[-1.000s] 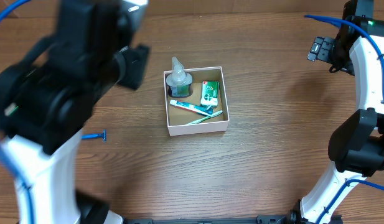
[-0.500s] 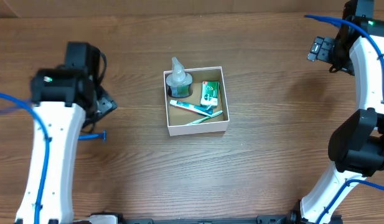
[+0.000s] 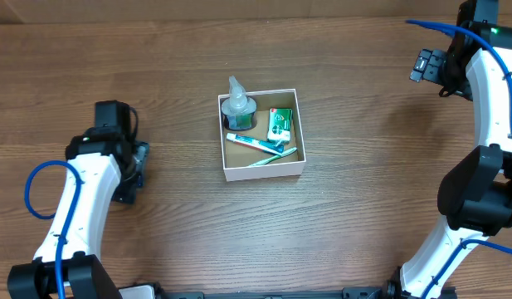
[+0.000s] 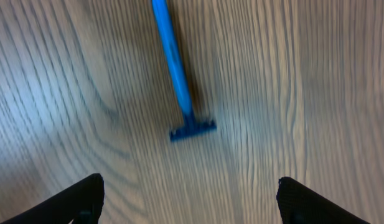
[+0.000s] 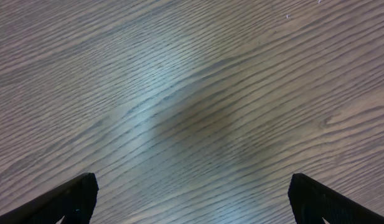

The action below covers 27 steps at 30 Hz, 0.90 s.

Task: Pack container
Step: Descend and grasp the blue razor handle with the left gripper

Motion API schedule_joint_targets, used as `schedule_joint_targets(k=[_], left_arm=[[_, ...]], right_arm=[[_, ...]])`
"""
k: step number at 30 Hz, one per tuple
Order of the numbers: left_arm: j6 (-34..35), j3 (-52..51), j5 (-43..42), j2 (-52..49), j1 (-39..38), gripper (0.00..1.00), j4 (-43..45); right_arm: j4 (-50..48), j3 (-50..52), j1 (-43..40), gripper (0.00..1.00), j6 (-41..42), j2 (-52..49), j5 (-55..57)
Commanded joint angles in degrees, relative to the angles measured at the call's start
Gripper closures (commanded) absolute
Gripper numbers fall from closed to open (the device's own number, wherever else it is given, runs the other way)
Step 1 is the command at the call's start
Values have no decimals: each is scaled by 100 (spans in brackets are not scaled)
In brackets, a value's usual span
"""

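The blue razor (image 4: 177, 71) needs to be packed lengthwise into the container. My left gripper should next grab the razor by its neck just behind the head (image 4: 188, 116), with its fingers across the handle.
The container (image 3: 263, 170), a square shallow box with white walls and a brown inside, sits mid-table. In it are a clear bottle (image 3: 237, 104), a green-and-white carton (image 3: 279, 123) and a toothbrush (image 3: 256, 142). A blue razor (image 4: 177, 71) lies on the wood, seen only in the left wrist view, head towards the jaws. My left gripper (image 4: 190, 199) is open and empty just above it; in the overhead view (image 3: 127, 178) the arm hides the razor. My right gripper (image 5: 190, 198) is open and empty over bare wood at the far right (image 3: 428, 66).
The wooden table (image 3: 363, 183) carries nothing else in view. The right arm's base (image 3: 475, 199) stands at the front edge, and blue cables run along both arms.
The left arm has swung down from close under the camera to the table's left side and now covers the blue razor. The right arm and the box contents have not moved.
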<state>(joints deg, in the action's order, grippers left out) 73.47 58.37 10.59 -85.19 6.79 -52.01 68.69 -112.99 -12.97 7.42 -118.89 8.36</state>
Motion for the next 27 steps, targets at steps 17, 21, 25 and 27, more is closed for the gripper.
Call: schedule_joint_targets(k=[17,21,25,27], left_arm=[[-195,-155,-726,-1816,713,21,745],[-470,-155,-730,-1971,713,25,927],[-684,-155,-723,-1971,713,35,999],[-730,-155,-721,-1971,713,44,1016]], right_arm=[[-9,11,31,0,-9,-13,59],[-9,11,31,0,-9,-13,59],[-9,11,31,0,-9,-13,59],[-9,11,31,0,-9,-13,59]])
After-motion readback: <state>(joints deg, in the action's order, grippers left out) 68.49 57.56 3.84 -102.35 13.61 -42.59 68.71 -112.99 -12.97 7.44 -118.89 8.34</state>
